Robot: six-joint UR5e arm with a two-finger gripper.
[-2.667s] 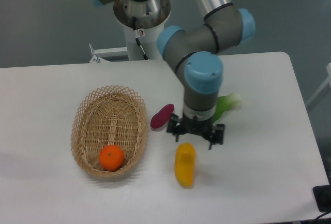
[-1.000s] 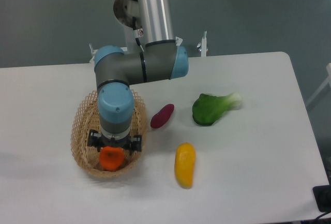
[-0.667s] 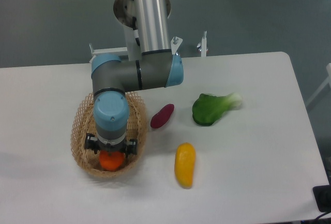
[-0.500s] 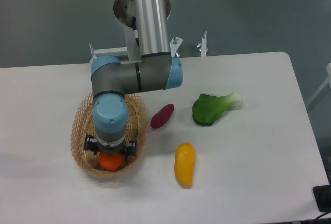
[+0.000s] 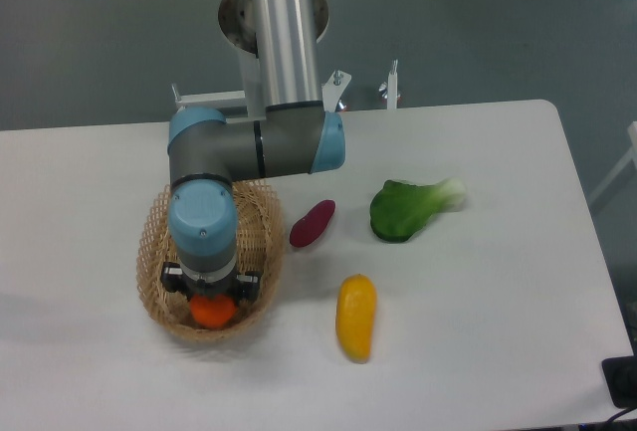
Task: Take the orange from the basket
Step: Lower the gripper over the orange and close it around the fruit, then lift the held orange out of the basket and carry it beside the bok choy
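Note:
My gripper grabs the orange by its round sides next, to pick the orange (image 5: 213, 312) out of the wicker basket (image 5: 258, 214).
The orange (image 5: 213, 312) lies in the near end of the oval wicker basket (image 5: 258, 214) at the left of the table. My gripper (image 5: 211, 300) points straight down into the basket, right over the orange. Its jaws stand spread, one on each side of the fruit. The wrist hides the top of the orange, and only its lower front shows. I cannot see whether the fingertips touch it.
A purple sweet potato (image 5: 312, 223) lies just right of the basket. A long yellow-orange fruit (image 5: 356, 317) lies nearer the front. A green leafy vegetable (image 5: 410, 208) lies at the right. The arm's base stands behind the table's back edge.
The arm swung from above the yellow fruit to the basket. In the last second the gripper moved slightly left and sank lower over the orange, covering more of it.

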